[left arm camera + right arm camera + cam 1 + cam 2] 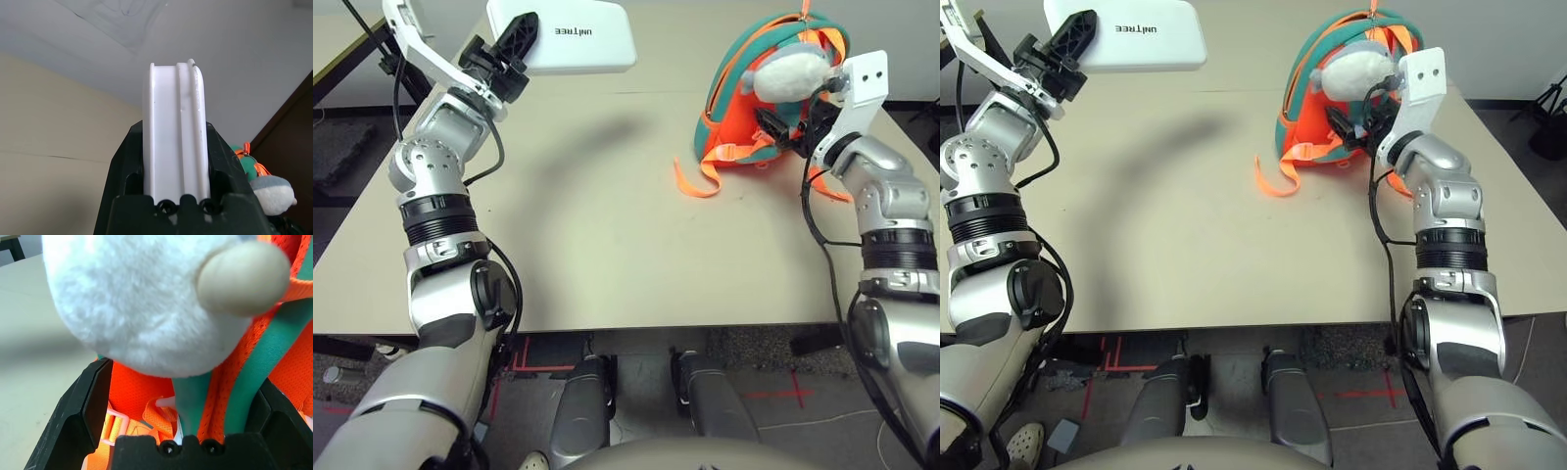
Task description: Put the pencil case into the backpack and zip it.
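Next, my right gripper grips the backpack by its teal and orange shoulder straps (213, 406), since those soft straps stand out while its orange mesh spreads wide.
The pencil case (578, 37), a flat white hard case with dark lettering, hangs in the air over the table's far left. My left gripper (521, 41) is shut on its near end, its black fingers (122, 166) pressed to both flat faces. The backpack (744, 132), orange with teal trim, stands at the far right with a grey-white plush toy (793, 70) on its front. My right gripper (183, 396) is pushed in under the toy, open, with a teal strap (193, 401) and orange mesh between its wide fingers (93, 401). The backpack's zip is open.
An orange webbing strap (690, 181) trails from the backpack onto the beige table (607, 245). The table's near edge runs just ahead of my elbows. A wall and a dark doorway lie beyond the far edge.
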Controlling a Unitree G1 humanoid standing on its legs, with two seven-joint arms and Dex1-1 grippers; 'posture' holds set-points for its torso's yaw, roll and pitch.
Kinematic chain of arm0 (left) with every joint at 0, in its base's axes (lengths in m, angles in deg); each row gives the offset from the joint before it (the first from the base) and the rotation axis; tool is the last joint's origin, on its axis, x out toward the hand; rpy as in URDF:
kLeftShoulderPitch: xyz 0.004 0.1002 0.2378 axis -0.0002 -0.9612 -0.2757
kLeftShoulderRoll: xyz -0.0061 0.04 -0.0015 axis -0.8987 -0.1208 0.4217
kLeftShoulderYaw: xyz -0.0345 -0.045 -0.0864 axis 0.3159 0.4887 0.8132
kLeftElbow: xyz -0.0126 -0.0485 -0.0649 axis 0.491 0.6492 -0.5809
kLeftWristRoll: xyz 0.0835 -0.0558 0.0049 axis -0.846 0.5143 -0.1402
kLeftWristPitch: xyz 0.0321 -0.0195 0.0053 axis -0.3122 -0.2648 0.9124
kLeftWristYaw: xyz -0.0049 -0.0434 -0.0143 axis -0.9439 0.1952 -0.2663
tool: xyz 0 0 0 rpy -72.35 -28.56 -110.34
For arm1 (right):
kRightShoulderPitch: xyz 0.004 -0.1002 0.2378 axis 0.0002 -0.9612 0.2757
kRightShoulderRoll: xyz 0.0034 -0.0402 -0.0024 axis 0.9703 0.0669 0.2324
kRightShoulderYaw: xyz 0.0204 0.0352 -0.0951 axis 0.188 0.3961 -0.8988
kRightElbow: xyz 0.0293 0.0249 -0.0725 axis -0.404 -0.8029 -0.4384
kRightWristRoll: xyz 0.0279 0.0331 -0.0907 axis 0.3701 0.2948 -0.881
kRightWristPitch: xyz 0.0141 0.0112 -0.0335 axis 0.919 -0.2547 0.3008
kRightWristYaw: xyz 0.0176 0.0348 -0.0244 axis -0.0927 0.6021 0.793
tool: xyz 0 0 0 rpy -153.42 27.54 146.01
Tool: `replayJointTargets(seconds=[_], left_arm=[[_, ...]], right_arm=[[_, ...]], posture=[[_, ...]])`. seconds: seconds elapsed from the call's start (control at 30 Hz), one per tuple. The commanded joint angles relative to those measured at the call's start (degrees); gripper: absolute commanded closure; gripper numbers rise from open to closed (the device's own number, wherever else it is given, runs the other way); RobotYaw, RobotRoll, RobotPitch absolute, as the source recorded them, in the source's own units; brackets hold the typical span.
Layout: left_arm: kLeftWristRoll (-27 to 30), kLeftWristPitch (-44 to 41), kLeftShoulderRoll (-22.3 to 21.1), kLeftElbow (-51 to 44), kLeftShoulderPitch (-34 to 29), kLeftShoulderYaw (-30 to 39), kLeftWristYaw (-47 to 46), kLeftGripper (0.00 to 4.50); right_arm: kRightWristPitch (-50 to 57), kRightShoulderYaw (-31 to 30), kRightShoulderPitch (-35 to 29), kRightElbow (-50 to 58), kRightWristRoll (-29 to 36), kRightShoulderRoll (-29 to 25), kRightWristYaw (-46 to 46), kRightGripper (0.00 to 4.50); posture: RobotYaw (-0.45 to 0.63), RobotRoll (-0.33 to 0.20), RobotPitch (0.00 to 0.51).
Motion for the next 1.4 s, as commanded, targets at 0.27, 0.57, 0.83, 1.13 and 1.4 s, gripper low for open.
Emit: replayJointTargets(seconds=[0.27,0.57,0.83,1.13,1.4], left_arm=[[0.09,1.22,-1.06,0.28,1.29,0.03,0.50,3.16],[0.24,1.20,-1.13,-0.04,1.31,0.00,0.40,3.16],[0.36,1.06,-0.91,-0.49,1.15,-0.06,0.26,3.16],[0.38,1.03,-0.58,-0.64,0.96,-0.23,0.37,3.16],[0.29,1.17,-0.60,-0.68,0.49,-0.17,0.36,3.16]], right_arm=[[-3.76,0.06,2.75,-9.83,-0.85,1.22,2.86,0.00],[-9.23,-0.01,6.53,-20.23,-1.82,2.16,3.39,0.00],[-10.42,-0.04,6.74,-21.34,-1.71,2.30,2.57,2.49],[-7.63,-0.57,4.28,-14.86,-1.02,1.58,0.92,4.41],[4.83,0.05,-1.82,6.04,3.40,-0.92,-1.68,4.41]], posture=[[-0.18,0.000,0.114],[-0.16,0.000,0.113],[-0.16,0.000,0.112],[-0.16,0.000,0.116],[-0.17,0.000,0.118]])
